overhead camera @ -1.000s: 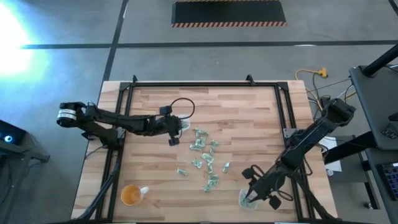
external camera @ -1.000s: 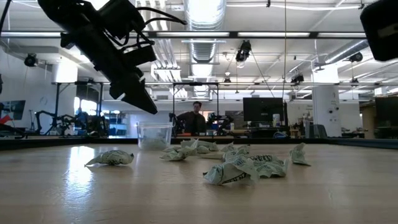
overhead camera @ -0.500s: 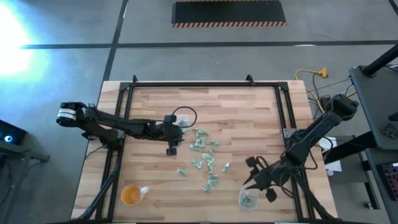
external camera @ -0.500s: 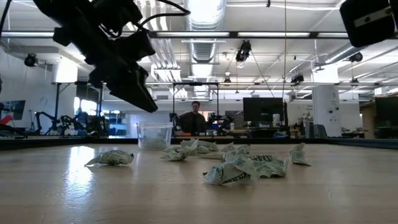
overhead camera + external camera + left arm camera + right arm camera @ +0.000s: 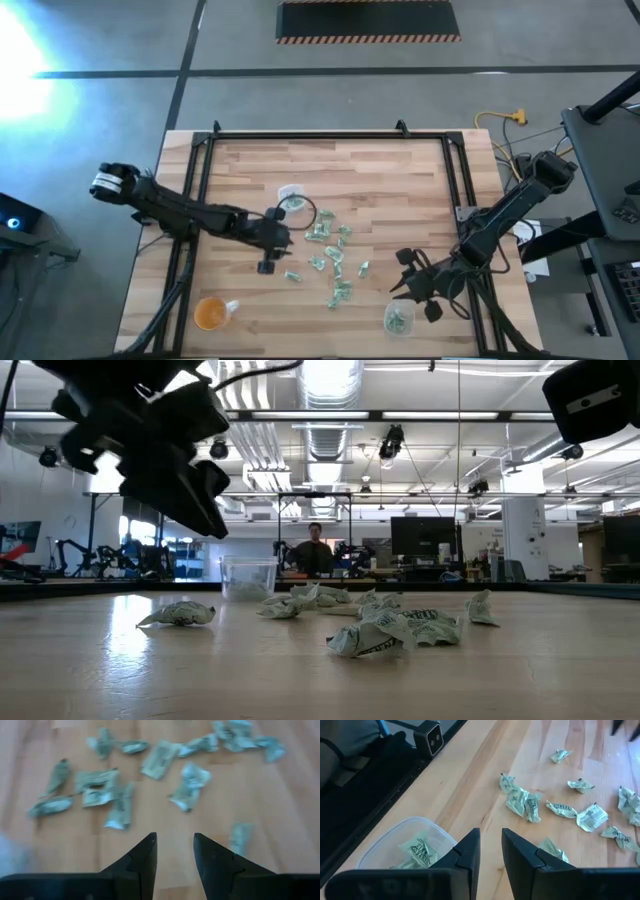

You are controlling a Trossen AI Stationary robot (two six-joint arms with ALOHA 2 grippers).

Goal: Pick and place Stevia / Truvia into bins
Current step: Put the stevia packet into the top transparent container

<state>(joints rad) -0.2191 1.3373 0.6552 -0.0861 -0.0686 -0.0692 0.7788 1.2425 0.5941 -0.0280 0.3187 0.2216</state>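
Note:
Next, my left gripper reaches the lone packet and grabs it around its middle (image 5: 289, 274), so it can carry the packet over to drop into the clear bin.
Several pale green and white Stevia packets (image 5: 331, 250) lie scattered mid-table, also seen ahead of the fingers in both wrist views (image 5: 100, 787) (image 5: 525, 802). One clear bin (image 5: 290, 198) stands at the far side of the scatter. The other bin (image 5: 398, 318) stands near the right front and has packets lying in it (image 5: 417, 851). My left gripper (image 5: 175, 845) hovers open above the bare wood left of the scatter (image 5: 268, 264). My right gripper (image 5: 491, 840) hangs open just beyond the near-right bin (image 5: 398, 287), nothing between its fingers.
An orange-tinted round cup (image 5: 210, 313) stands near the front left corner. A black frame rail (image 5: 200, 180) borders the table's sides. The low view shows the packets (image 5: 390, 632) in a loose heap on the wood, with the far bin (image 5: 248, 576) behind them.
My left gripper has swung from beside the far bin toward the table's near edge, stopping left of the scatter. My right gripper has risen off the near-right bin and tipped up toward the packets, then held still. The packets have not moved.

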